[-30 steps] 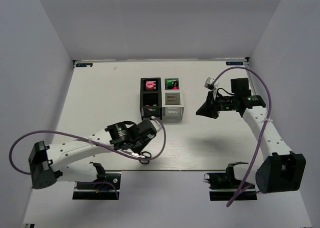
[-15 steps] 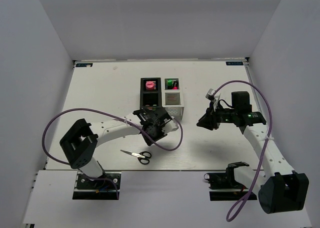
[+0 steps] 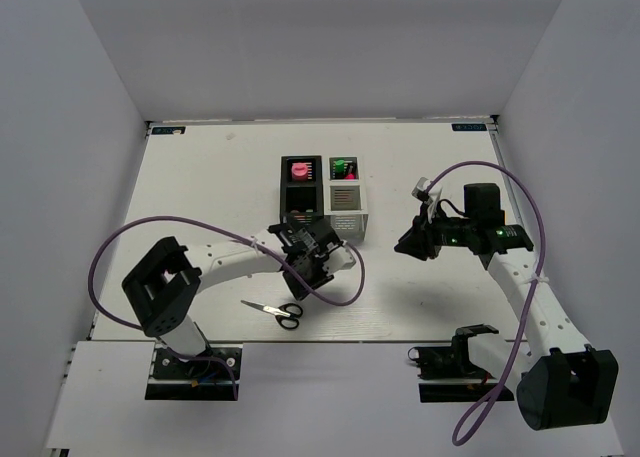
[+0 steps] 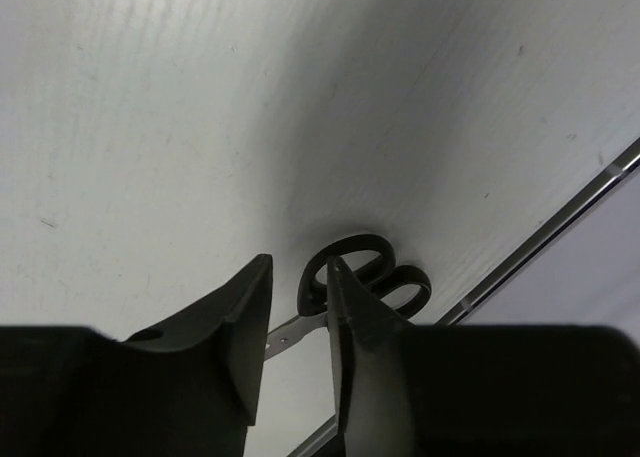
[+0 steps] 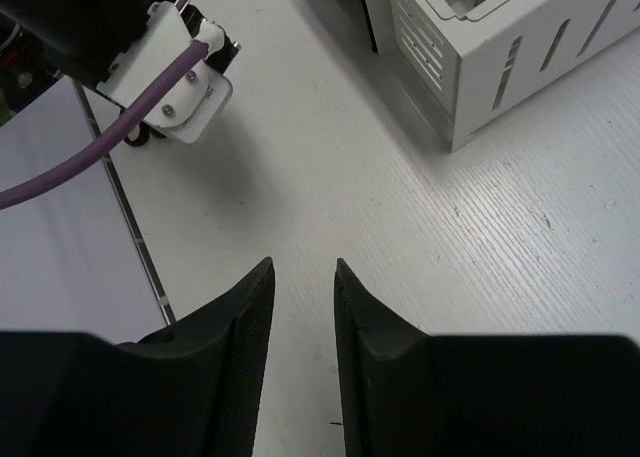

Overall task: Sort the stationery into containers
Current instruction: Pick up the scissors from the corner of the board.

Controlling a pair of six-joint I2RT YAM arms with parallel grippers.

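My left gripper grabs the scissors by the black handle loop next, which leaves the blade free to enter a white container.
Black-handled scissors lie flat near the table's front edge. In the left wrist view their handles show just past my fingers, and the blade runs behind the gap. My left gripper hovers above them, open, with nothing held. The boxes stand in a square cluster mid-table. The far black one holds a pink cylinder, and the far white one holds highlighters. My right gripper is to their right, open and empty over bare table.
A white slatted box fills the upper right of the right wrist view. The left arm's wrist and purple cable show at its upper left. The table's front edge runs close in front of the scissors.
The left arm has come down and moved toward the boxes, leaving the scissors lying in full view. The right gripper has dropped slightly. Both grippers went from shut to open.
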